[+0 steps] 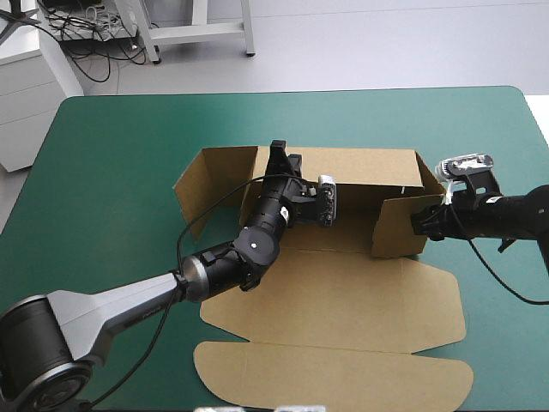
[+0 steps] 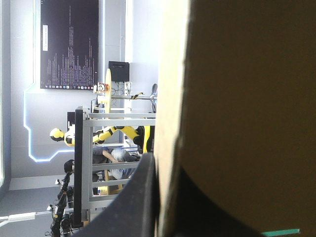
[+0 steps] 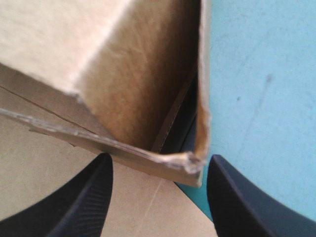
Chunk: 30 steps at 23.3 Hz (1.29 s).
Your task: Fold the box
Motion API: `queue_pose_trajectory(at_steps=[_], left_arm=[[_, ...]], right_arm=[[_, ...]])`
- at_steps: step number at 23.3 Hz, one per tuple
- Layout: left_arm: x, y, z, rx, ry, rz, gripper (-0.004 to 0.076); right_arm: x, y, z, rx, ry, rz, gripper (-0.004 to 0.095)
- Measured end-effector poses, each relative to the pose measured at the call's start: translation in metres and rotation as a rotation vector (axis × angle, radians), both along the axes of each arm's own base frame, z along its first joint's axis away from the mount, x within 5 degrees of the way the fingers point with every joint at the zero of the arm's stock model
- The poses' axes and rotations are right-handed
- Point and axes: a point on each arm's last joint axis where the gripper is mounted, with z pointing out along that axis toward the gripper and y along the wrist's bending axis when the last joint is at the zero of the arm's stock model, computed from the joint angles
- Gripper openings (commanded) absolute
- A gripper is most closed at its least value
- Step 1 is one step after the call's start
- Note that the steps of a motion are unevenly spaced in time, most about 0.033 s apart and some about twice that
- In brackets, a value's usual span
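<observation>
My right gripper grabs the box's side by its top edge (image 1: 431,173) next. That leaves the brown box's lid (image 1: 360,296) free to fold over.
The brown box (image 1: 343,296) lies at the table's middle, partly raised. Its back wall (image 1: 364,167) and right side wall (image 1: 399,227) stand up, and the lid with its rounded flap (image 1: 334,373) lies flat toward the near edge. My left gripper (image 1: 277,156) reaches over the box's left part onto the back wall's top edge. In the left wrist view the board (image 2: 237,98) stands between the black fingers (image 2: 140,197), so it is shut on the box. My right gripper (image 1: 422,221) is at the right wall's outer corner. It is open, with that frayed corner (image 3: 190,163) between its fingers (image 3: 84,197).
A loose side flap (image 1: 190,187) of the box stands out at an angle at the left. Bare teal-green cover (image 1: 103,172) spreads to the left, along the far edge and to the right of the box (image 3: 261,74).
</observation>
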Motion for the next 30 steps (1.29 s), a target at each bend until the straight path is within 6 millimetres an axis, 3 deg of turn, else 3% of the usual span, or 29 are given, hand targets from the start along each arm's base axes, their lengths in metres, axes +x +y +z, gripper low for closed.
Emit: queue_pose_trajectory(at_steps=[6, 17, 25, 28, 30], left_arm=[[0.0, 0.0, 0.0, 0.0, 0.0, 0.0, -0.001], [0.0, 0.0, 0.0, -0.001, 0.0, 0.001, -0.001], [0.0, 0.001, 0.0, -0.001, 0.0, 0.007, -0.001], [0.0, 0.001, 0.0, -0.003, 0.001, 0.016, -0.001], [0.001, 0.002, 0.0, -0.005, 0.003, 0.02, -0.001]], right_arm=[[0.001, 0.012, 0.009, 0.007, -0.158, 0.22, 0.0512], [0.007, 0.013, 0.004, 0.03, -0.151, 0.22, 0.0508], [0.031, 0.012, -0.023, 0.116, -0.064, 0.177, 0.05], [0.037, 0.012, -0.024, 0.136, -0.095, 0.161, 0.0404], [0.039, 0.011, -0.023, 0.137, -0.121, 0.152, 0.028]])
